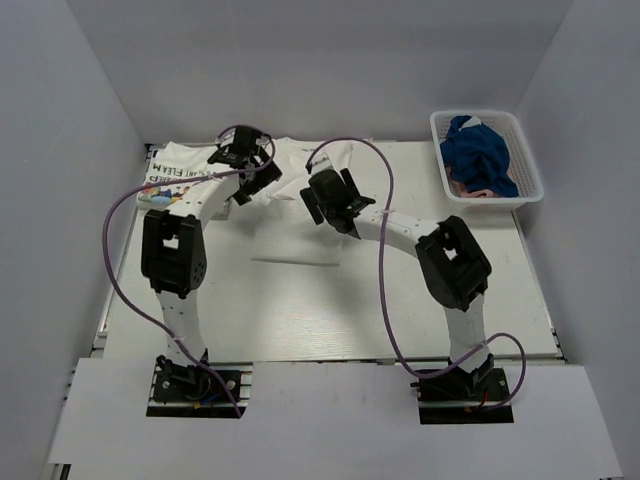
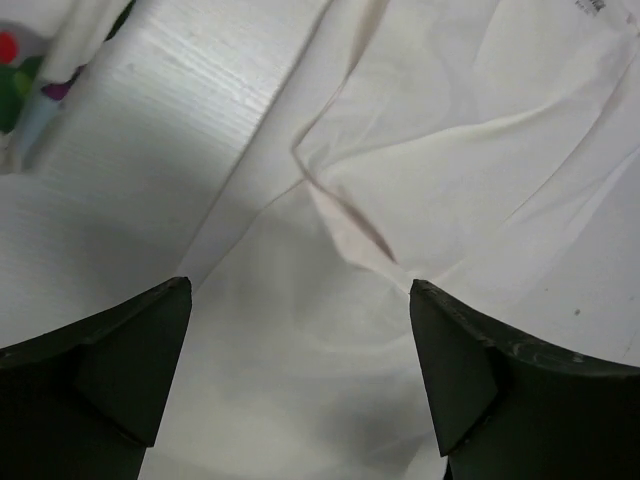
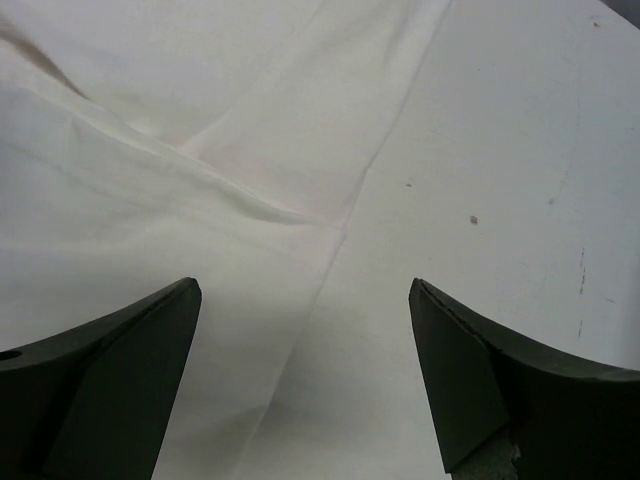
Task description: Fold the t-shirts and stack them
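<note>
Next, the left gripper grabs the spread white t-shirt's near-edge corner facing the lettered t-shirt, to fold it toward the shirt's far end.
A white t-shirt lies spread on the table's far middle. A second white t-shirt with black lettering lies at the far left; its multicolour graphic shows in the left wrist view. My left gripper is open and empty, low over creased white fabric, jaws wide apart. My right gripper is open and empty just above the spread shirt's side edge, with bare table to its right.
A white mesh basket holding blue cloth stands at the far right corner. White walls enclose the table on three sides. Purple cables loop off both arms.
</note>
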### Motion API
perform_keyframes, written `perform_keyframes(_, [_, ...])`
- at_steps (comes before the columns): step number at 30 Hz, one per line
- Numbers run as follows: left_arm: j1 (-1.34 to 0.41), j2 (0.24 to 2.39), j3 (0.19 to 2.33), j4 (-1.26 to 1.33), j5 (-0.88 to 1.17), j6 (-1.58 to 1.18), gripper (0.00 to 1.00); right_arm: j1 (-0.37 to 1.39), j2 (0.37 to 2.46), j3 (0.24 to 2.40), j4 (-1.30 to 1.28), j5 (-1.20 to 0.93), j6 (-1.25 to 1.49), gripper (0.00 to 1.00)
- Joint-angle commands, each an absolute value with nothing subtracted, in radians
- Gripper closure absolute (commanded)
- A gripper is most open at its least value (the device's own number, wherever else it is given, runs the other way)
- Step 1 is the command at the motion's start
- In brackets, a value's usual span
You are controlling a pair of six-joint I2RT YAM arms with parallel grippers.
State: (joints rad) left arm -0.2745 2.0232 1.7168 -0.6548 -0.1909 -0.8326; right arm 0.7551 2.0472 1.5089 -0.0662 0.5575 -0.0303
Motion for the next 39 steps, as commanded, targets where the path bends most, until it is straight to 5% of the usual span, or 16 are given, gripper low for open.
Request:
perform_keyframes(1, [-0.268, 1.867, 1.643, -0.686, -0.222, -0.795, 0.0, 0.769, 1.904, 1.439, -0.031, 0.497, 0.034, 0.1])
perform_keyframes(11, [-0.29, 1.603, 1.093, -0.605, -0.129, -0.73, 0.01, 0.761, 1.68, 1.102, -0.121, 0.246, 0.285, 0.1])
perform_keyframes(15, [-0.29, 1.603, 1.023, -0.566, -0.109, -0.721, 0.14, 0.764, 1.657, 0.994, -0.057, 0.036, 0.293, 0.1])
perform_keyframes(20, [-0.29, 1.641, 0.98, -0.499, -0.098, -0.712, 0.24, 0.758, 1.687, 0.933, 0.052, 0.009, 0.27, 0.1])
perform_keyframes(26, [-0.281, 1.707, 0.98, -0.466, -0.098, -0.703, 0.48, 0.753, 1.784, 0.974, 0.054, -0.031, 0.275, 0.18])
perform_keyframes(30, [-0.281, 1.732, 0.971, -0.434, -0.075, -0.693, 0.65, 0.753, 1.819, 0.973, 0.08, -0.005, 0.285, 0.43])
perform_keyframes(32, [-0.281, 1.753, 0.971, -0.434, -0.066, -0.683, 0.85, 0.753, 1.828, 0.974, 0.083, 0.026, 0.288, 0.54])
perform_keyframes(34, [-0.281, 1.753, 0.98, -0.443, -0.057, -0.674, 1.0, 0.752, 1.824, 0.98, 0.071, 0.041, 0.293, 0.77])
perform_keyframes(37, [-0.291, 1.735, 0.98, -0.443, -0.075, -0.673, 1.0, 0.758, 1.778, 0.945, 0.092, 0.063, 0.293, 1.0])
perform_keyframes(39, [-0.291, 1.683, 0.94, -0.428, -0.065, -0.663, 1.0, 0.756, 1.734, 0.922, 0.127, 0.066, 0.291, 1.0])
